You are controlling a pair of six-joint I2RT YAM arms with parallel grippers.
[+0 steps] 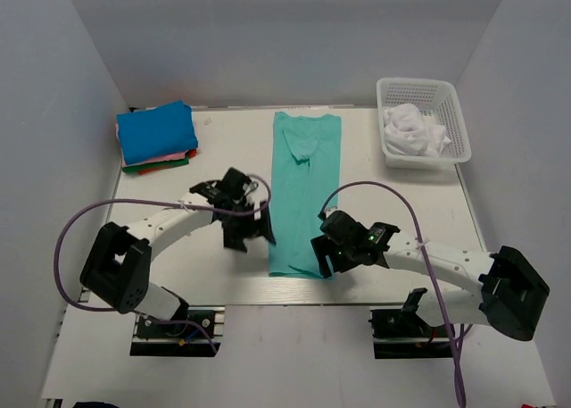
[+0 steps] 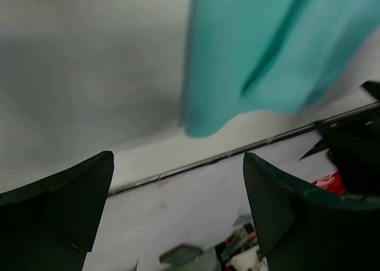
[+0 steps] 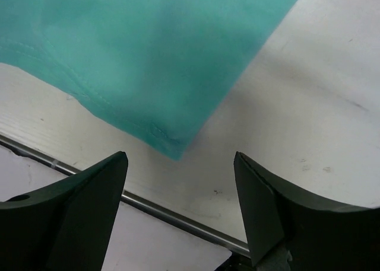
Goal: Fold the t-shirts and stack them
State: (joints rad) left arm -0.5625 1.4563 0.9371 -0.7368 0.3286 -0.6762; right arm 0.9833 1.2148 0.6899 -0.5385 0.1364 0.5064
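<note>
My left gripper grabs the teal-green t-shirt (image 1: pixel 305 187) by its near hem corner (image 1: pixel 274 272) next, opposite my right gripper's corner, to fold the hem toward the collar.
A teal-green t-shirt (image 1: pixel 305 187) lies folded into a long narrow strip down the middle of the table, collar end far, hem at the near edge. My left gripper (image 1: pixel 252 233) is open just left of its near left corner (image 2: pixel 205 121). My right gripper (image 1: pixel 323 258) is open just right of its near right corner (image 3: pixel 169 142). Neither gripper holds cloth. A folded stack with a bright blue shirt (image 1: pixel 156 131) on top, pink and dark green under it, sits at the far left. White shirts (image 1: pixel 412 129) lie crumpled in the basket.
The white lattice basket (image 1: pixel 453 113) stands at the far right corner. The table's near edge with a metal rail (image 3: pixel 172 214) runs just below both grippers. Purple cables loop over both arms.
</note>
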